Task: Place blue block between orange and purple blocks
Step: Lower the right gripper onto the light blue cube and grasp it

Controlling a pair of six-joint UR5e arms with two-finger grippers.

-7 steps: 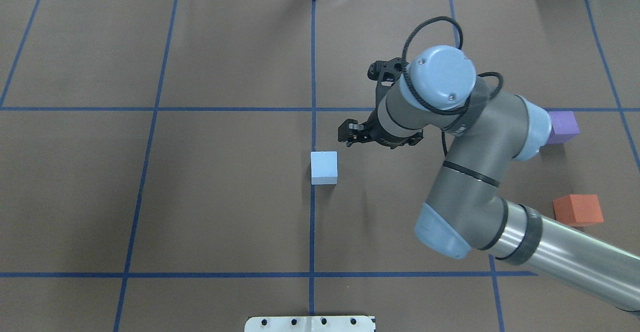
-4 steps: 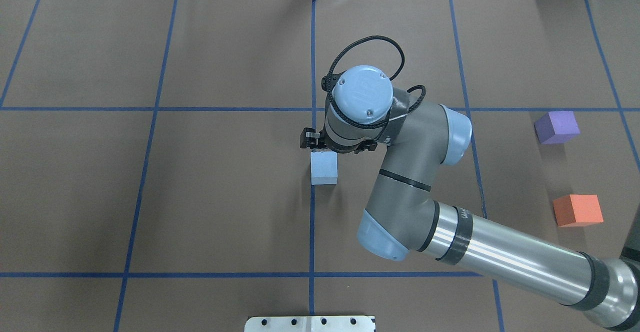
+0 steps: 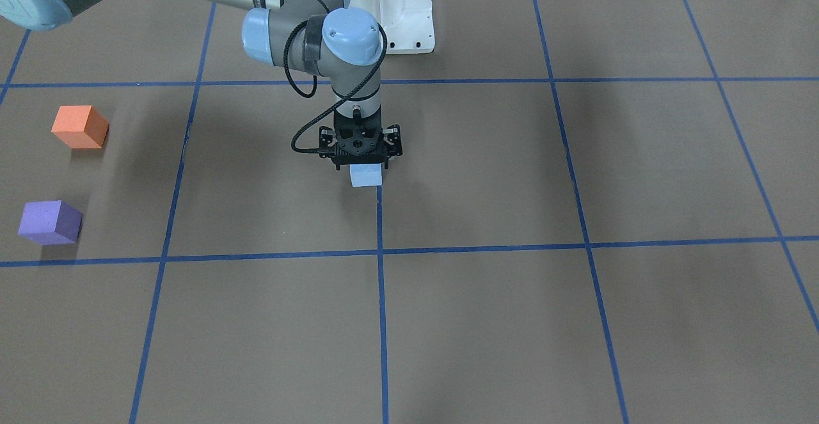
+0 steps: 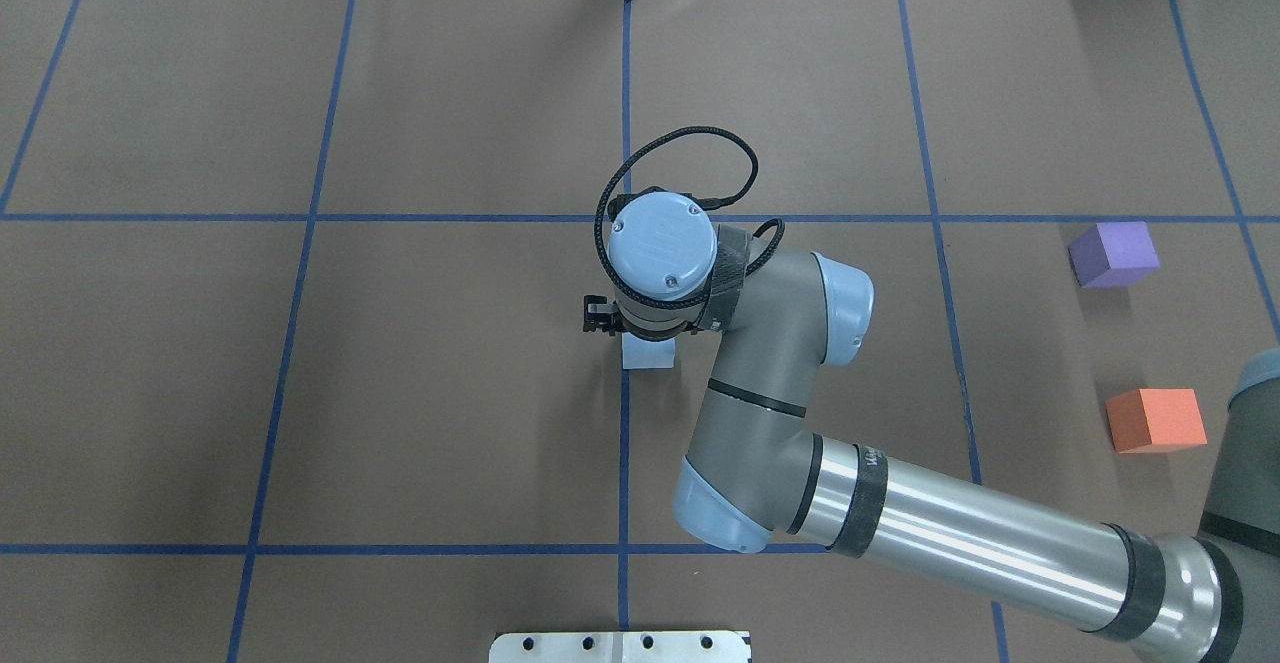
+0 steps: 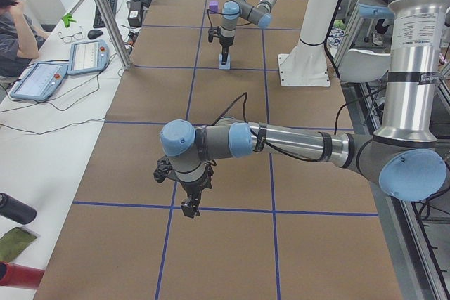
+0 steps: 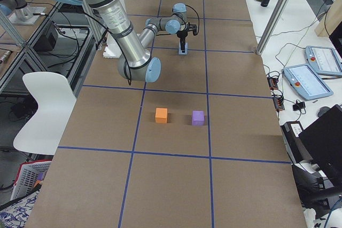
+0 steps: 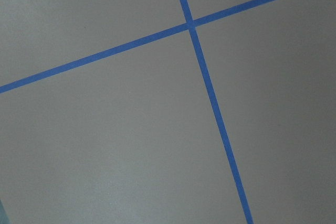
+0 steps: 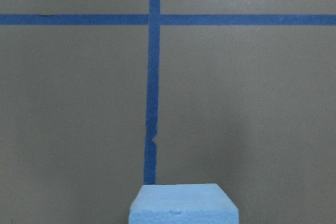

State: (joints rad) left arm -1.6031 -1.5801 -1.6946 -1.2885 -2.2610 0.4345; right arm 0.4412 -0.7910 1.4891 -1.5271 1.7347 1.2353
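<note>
The right gripper grabs the light blue block by its opposite sides next. Then it sets the block between the orange and purple blocks.
The light blue block sits on the centre tape line; it also shows in the overhead view and at the bottom of the right wrist view. My right gripper points straight down right over it, jaws open, with the block below and between the fingers. The orange block and the purple block stand apart at the table's right side, with a gap between them. My left gripper hangs high over bare table, far from the blocks; I cannot tell whether it is open.
Brown paper with a blue tape grid covers the table. The white robot base stands behind the blue block. An operator and tablets are at a side table beyond the table's far edge.
My right arm has moved a little sideways and come down to stand directly over the blue block. The blocks have not moved.
</note>
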